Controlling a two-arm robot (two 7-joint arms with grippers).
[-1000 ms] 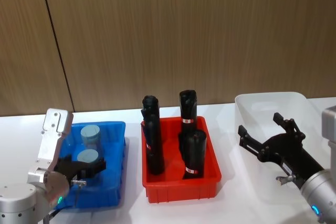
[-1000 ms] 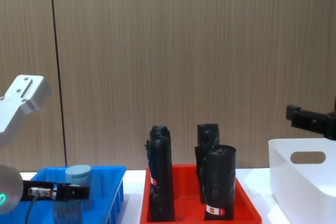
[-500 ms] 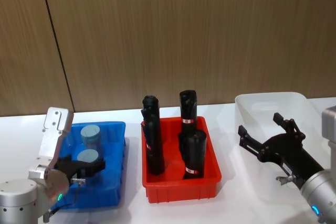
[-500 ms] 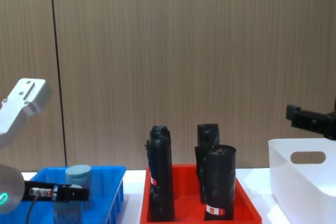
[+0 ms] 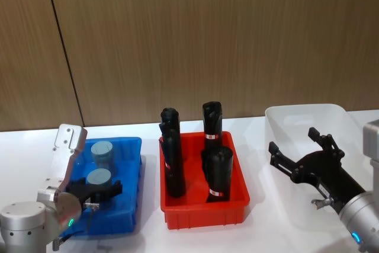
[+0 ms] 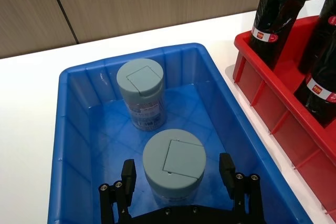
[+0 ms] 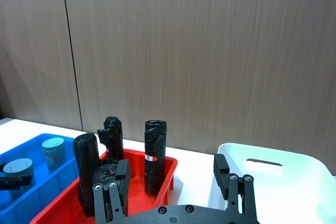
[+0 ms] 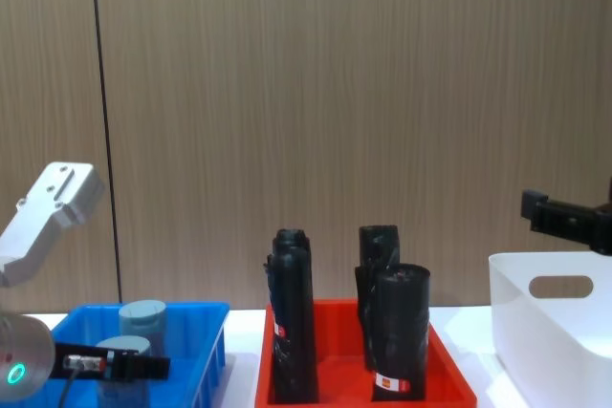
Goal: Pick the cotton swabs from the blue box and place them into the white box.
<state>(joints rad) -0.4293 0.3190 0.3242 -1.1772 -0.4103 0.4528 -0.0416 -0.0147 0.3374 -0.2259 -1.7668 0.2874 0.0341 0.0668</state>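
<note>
I should grab the near jar with my left gripper by its clear body below the grey-blue lid (image 8: pixel 122 393), so the cotton swabs can get to the white box (image 8: pixel 555 332).
Two cotton swabs jars with grey-blue lids stand in the blue box (image 5: pixel 131 143): the near jar (image 5: pixel 99 177) (image 6: pixel 173 162) and the far jar (image 5: pixel 102 151) (image 6: pixel 140 90). My left gripper (image 5: pixel 98 192) (image 6: pixel 177 172) is open and low in the blue box, one finger on each side of the near jar, with a small gap showing at each side. The chest view shows that jar (image 8: pixel 121 347) just behind a black finger (image 8: pixel 134 367). My right gripper (image 5: pixel 292 140) (image 7: pixel 171 171) hangs open and holds nothing, in front of the white box (image 5: pixel 305 112) (image 7: pixel 262 154) at the right.
A red bin (image 5: pixel 204 214) stands between the blue and white boxes and holds several tall black rolls (image 5: pixel 218 173) with red-white labels. A wood-panelled wall runs behind the white table (image 5: pixel 148 238).
My left gripper has sunk lower into the blue box and come a little to the right, so its fingers now flank the near jar. The right arm has not moved.
</note>
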